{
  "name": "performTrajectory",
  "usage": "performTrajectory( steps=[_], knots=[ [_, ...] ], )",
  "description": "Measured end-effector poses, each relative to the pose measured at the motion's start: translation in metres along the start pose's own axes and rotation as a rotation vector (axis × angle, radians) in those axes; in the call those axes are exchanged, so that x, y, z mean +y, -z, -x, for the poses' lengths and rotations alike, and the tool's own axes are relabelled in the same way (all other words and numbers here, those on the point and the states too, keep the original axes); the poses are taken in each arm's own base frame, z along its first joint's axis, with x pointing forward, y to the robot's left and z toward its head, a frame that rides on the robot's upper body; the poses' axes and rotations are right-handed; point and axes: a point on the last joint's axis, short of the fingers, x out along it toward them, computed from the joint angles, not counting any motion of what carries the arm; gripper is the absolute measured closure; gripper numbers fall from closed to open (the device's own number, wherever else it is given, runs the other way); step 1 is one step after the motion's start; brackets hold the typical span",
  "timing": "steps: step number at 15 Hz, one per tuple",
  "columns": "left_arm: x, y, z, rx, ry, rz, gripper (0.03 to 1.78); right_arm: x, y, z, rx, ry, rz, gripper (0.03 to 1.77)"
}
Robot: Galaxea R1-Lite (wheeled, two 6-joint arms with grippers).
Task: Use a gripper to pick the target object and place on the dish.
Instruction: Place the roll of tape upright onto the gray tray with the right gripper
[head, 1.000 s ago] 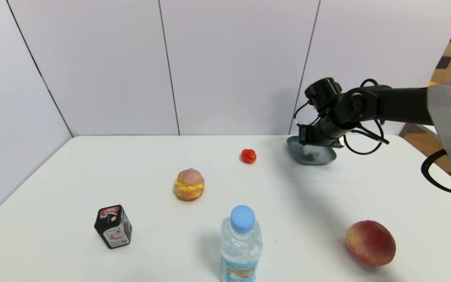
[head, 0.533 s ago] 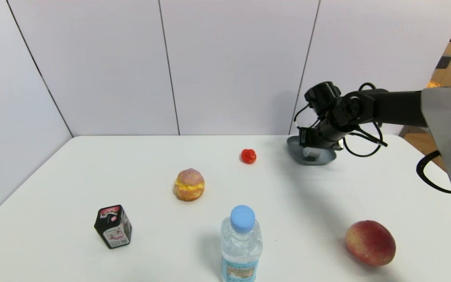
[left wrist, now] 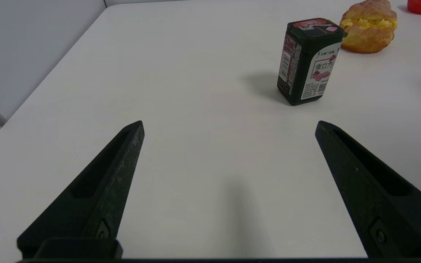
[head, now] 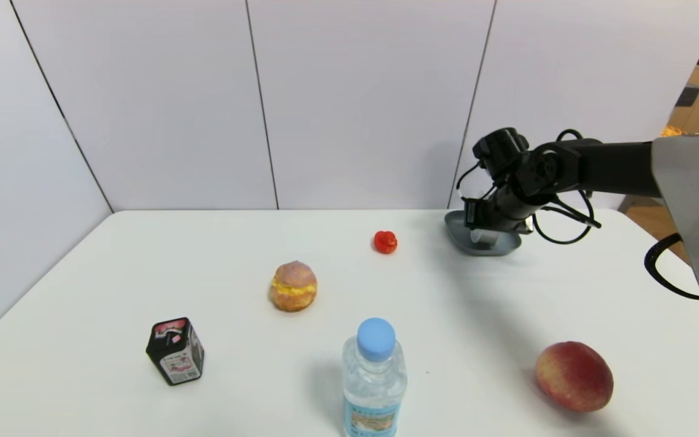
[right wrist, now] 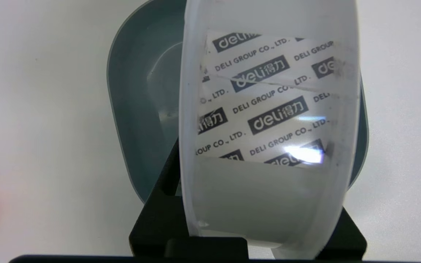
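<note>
The translucent white spool [head: 482, 235] is low inside the grey-blue dish and would rest in the dish. My right gripper should open now.
My right gripper [head: 484, 233] hangs over the grey-blue dish [head: 455, 235] at the far right of the table, shut on the translucent white spool [right wrist: 269, 128]. The spool [head: 482, 235] sits low inside the dish, mostly hidden behind the gripper in the head view. In the right wrist view the spool's printed core fills the space between my black jaws, with the dish [right wrist: 133, 109] right beneath it. I cannot tell whether the spool touches the dish floor. My left gripper [left wrist: 228, 126] stands open over bare table near the left front, holding nothing.
A red pepper-like piece [head: 385, 241] lies left of the dish. A cream puff [head: 292, 286], a black candy box [head: 175, 351], a water bottle with a blue cap [head: 374, 376] and a peach [head: 574, 376] stand nearer the front. A wall panel runs behind the table.
The right arm has dropped slightly, lowering the spool deeper into the dish. The grip is unchanged. The left arm has not moved.
</note>
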Motion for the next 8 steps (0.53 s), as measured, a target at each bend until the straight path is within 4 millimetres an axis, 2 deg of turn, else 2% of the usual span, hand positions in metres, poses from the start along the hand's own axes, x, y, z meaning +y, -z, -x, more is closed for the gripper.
performTrajectory(
  steps=[6,8],
  knots=[
    [0.0000,0.0000,0.0000,0.000,0.000,0.000,0.12,-0.0001,0.0010,-0.0007,0.003,0.006,0.003,1.19],
    [0.0000,0.0000,0.0000,0.000,0.000,0.000,0.12,0.0014,0.0027,-0.0013,0.006,0.007,0.008,0.93]
  ],
)
